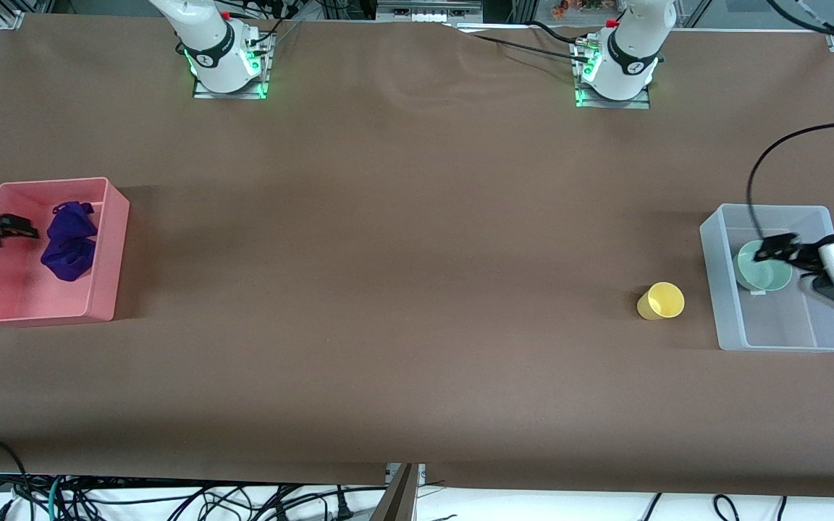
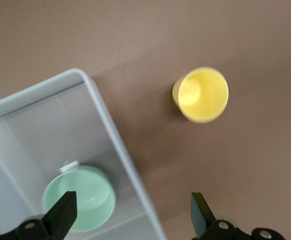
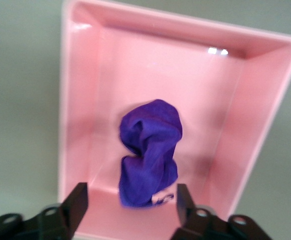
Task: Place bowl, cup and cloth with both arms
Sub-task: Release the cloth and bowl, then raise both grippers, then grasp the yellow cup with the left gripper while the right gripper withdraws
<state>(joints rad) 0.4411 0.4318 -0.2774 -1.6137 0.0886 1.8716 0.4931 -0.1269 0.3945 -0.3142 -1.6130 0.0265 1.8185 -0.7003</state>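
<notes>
The left gripper should grab the yellow cup by its rim next, and then the robot will put the cup in the clear bin with the bowl.
The pale mint-green bowl stands upright in a clear plastic bin at the left arm's end of the table; it also shows in the left wrist view. My left gripper hangs open and empty over the bowl and the bin's wall. The yellow cup stands upright on the table beside the clear bin. The purple cloth lies crumpled in a pink bin at the right arm's end. My right gripper is open and empty over the pink bin.
The brown table cover spreads between the two bins. The arm bases stand along the edge farthest from the front camera. Cables hang below the edge nearest to it.
</notes>
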